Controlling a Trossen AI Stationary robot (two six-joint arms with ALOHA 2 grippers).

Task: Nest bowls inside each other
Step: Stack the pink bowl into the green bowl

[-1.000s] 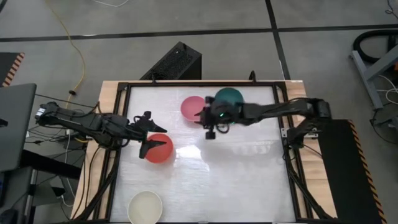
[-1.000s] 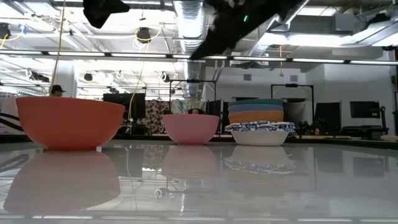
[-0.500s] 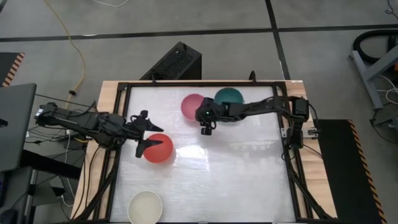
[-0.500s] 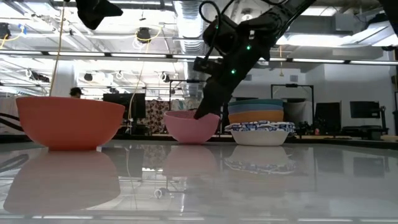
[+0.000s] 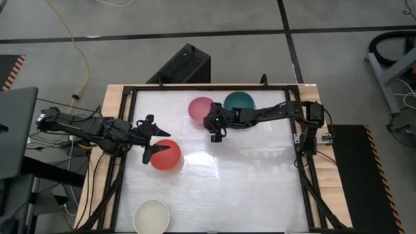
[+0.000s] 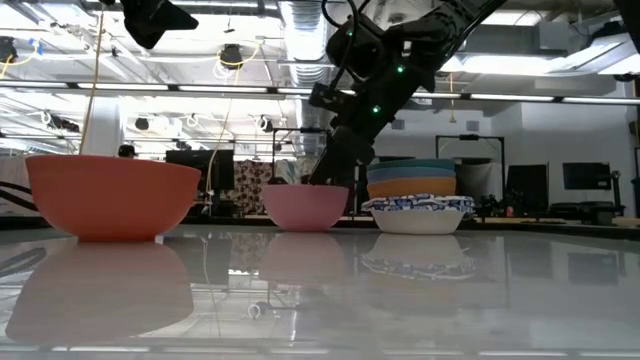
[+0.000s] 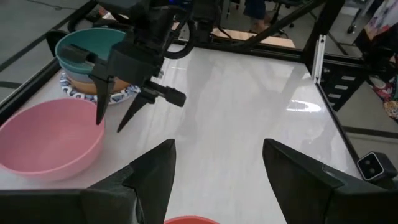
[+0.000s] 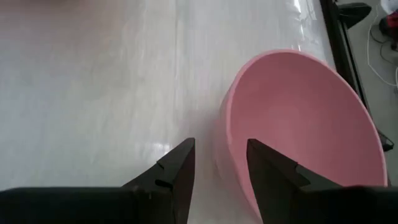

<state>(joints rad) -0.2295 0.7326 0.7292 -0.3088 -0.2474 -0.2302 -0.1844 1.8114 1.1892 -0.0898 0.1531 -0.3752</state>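
Observation:
The pink bowl needs to go inside the teal bowl, so my right gripper will next pick up the pink bowl by its rim (image 8: 229, 127).
A pink bowl (image 5: 200, 108) stands on the white table at the far middle. Beside it is a stack of bowls (image 5: 239, 101) with a teal one on top and a blue-patterned one (image 6: 418, 212) at the bottom. My right gripper (image 8: 219, 168) is open and low at the pink bowl's near rim (image 8: 225, 124). One finger is over the inside and one outside. A red bowl (image 5: 166, 155) sits at the left. My left gripper (image 5: 151, 138) hangs open above its left edge. A cream bowl (image 5: 152, 216) rests near the front edge. My right gripper slants down with its open fingers (image 7: 99, 109) on either side of the pink bowl's rim (image 7: 93, 124), on the side toward the stack. I cannot tell whether either finger touches the rim. The bowl stands upright on the table.
A black frame (image 5: 130, 97) borders the white table top. The table's near middle and near right hold nothing. A black box (image 5: 182, 65) stands on the floor beyond the far edge.
My right gripper has come down from high above the table and moved toward the pink bowl, tipping further downward, and now stands at its rim. The pink bowl has shifted slightly toward the far edge; the other bowls have stayed where they were.

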